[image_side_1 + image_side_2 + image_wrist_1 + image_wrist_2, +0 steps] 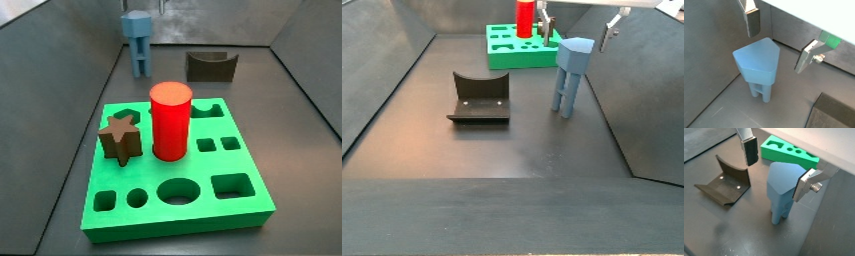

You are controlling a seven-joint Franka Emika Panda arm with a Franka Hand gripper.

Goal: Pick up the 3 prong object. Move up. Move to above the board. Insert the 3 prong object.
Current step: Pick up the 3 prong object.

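The 3 prong object should be grabbed next by its wide head (138, 24) with my gripper, so that the object's prongs stay free to enter the green board (147, 178).
The 3 prong object (572, 70) is a blue-grey piece that stands upright on its prongs on the dark floor, between the fixture and the right wall. It shows in both wrist views (756, 62) (783, 185) and at the far end of a side view (138, 40). My gripper (580, 32) is open just over its head, with one finger on each side and gaps to both (777, 50) (777, 178). The green board (147, 178) lies flat beyond it (509, 55) (784, 150).
A red cylinder (170, 120) and a dark brown star block (120, 138) stand in the board. The fixture (478, 97) (724, 180) stands on the floor beside the object. Sloped grey walls enclose the floor.
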